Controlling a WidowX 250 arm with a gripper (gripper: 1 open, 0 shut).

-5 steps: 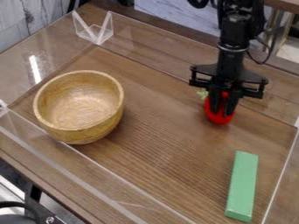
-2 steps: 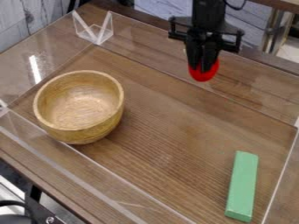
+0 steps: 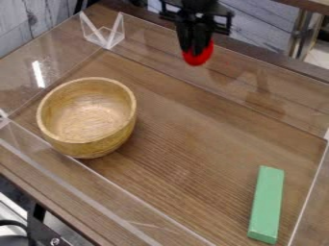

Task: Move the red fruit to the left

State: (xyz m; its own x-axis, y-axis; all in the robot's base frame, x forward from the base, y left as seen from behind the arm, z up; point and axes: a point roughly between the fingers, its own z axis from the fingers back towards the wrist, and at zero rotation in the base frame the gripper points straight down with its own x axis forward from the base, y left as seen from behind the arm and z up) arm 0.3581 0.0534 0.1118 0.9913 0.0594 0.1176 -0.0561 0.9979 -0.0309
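The lower edge of the red fruit (image 3: 195,56) is hanging above the wooden tabletop, so it's too early to let go. My gripper needs to keep holding it and move about 13 cm to the left and about 6 cm down first, then release it.
The red fruit (image 3: 195,56) hangs in the air above the back of the wooden table, only its lower part showing below the black fingers. My gripper (image 3: 195,46) is shut on it, pointing straight down from the top edge of the view. The fruit is well above the tabletop, to the right of and behind the wooden bowl (image 3: 87,116).
A flat green block (image 3: 266,204) lies near the front right corner. Clear plastic walls (image 3: 33,159) ring the table, with a clear folded stand (image 3: 103,32) at the back left. Bare wood stretches between bowl and block.
The gripper has lifted the red fruit off the table at the right and carried it up, back and to the left.
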